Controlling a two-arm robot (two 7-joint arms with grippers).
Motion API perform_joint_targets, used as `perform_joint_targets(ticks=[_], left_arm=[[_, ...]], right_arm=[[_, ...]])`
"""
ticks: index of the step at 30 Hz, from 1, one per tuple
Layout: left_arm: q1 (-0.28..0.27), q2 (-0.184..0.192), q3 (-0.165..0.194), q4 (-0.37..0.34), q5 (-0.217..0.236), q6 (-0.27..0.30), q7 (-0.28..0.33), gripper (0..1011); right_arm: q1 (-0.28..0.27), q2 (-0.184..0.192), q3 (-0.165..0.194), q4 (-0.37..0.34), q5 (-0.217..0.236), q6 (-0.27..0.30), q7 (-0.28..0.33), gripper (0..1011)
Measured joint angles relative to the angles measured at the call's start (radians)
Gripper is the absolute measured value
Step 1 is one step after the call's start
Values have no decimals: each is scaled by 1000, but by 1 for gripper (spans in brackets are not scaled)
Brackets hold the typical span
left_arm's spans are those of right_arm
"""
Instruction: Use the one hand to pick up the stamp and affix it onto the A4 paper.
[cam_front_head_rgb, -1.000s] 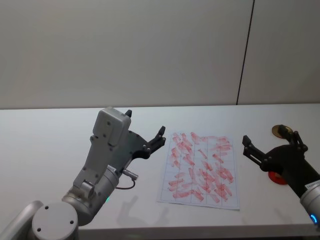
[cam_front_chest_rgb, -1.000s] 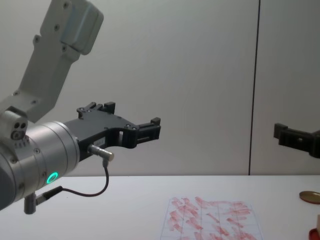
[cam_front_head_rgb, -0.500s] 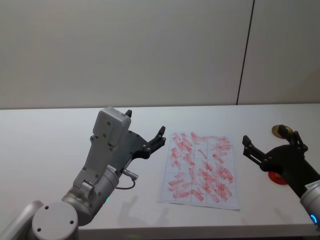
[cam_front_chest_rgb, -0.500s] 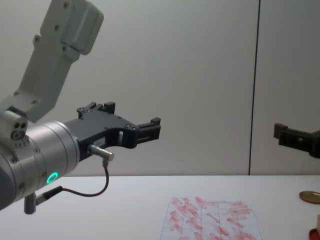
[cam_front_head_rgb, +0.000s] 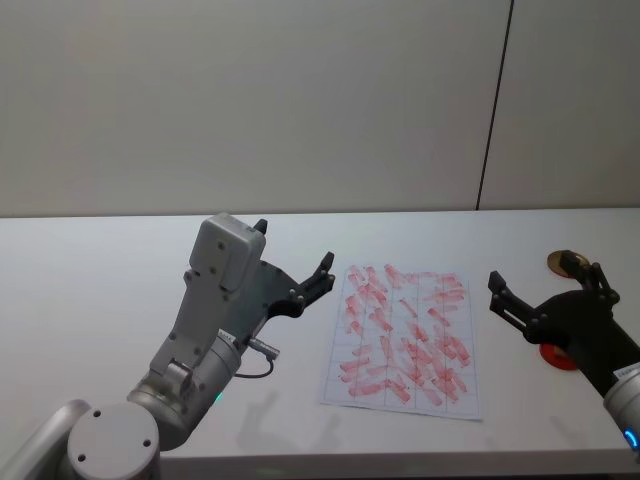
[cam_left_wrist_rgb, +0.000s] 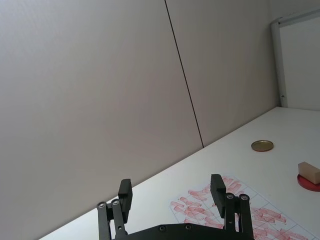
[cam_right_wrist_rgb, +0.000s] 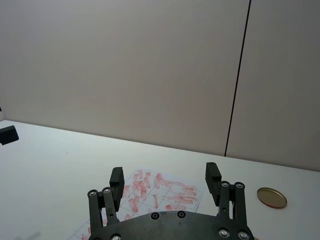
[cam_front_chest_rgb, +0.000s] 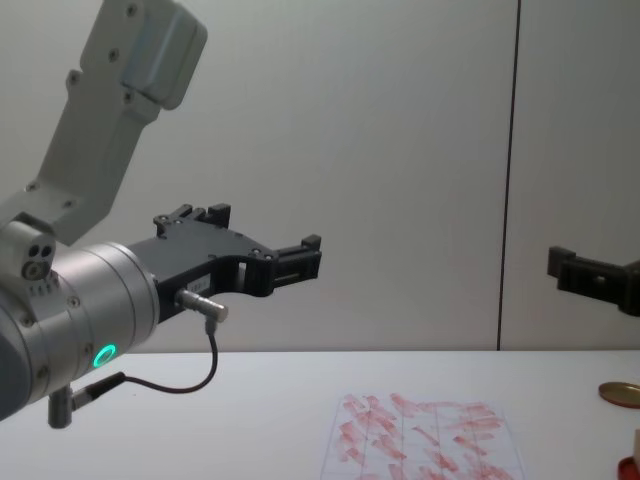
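The bottom of the stamp is on the red inked base, so my right gripper should next grab the stamp by its clean beige sides above the red base.
The stamp, a small pale beige block, stands on a low red round base at the table's right. To its left lies the A4 paper, white and covered in red-pink marks. My right gripper hovers open just right of the paper and above the red base, hiding the stamp in the head view. From its own wrist view the right gripper is empty. My left gripper hangs open and empty left of the paper, well above the table.
A flat gold disc lies behind the red base, near the table's right edge. The white table stretches bare to the left, with a grey wall behind. A black cable loops under the left wrist.
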Motion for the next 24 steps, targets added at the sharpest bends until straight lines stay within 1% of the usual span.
perform_joint_targets(ticks=[24], left_arm=[[0, 0, 0, 0, 0, 0, 0, 993]], right_arm=[[0, 0, 0, 0, 0, 0, 0, 1001]])
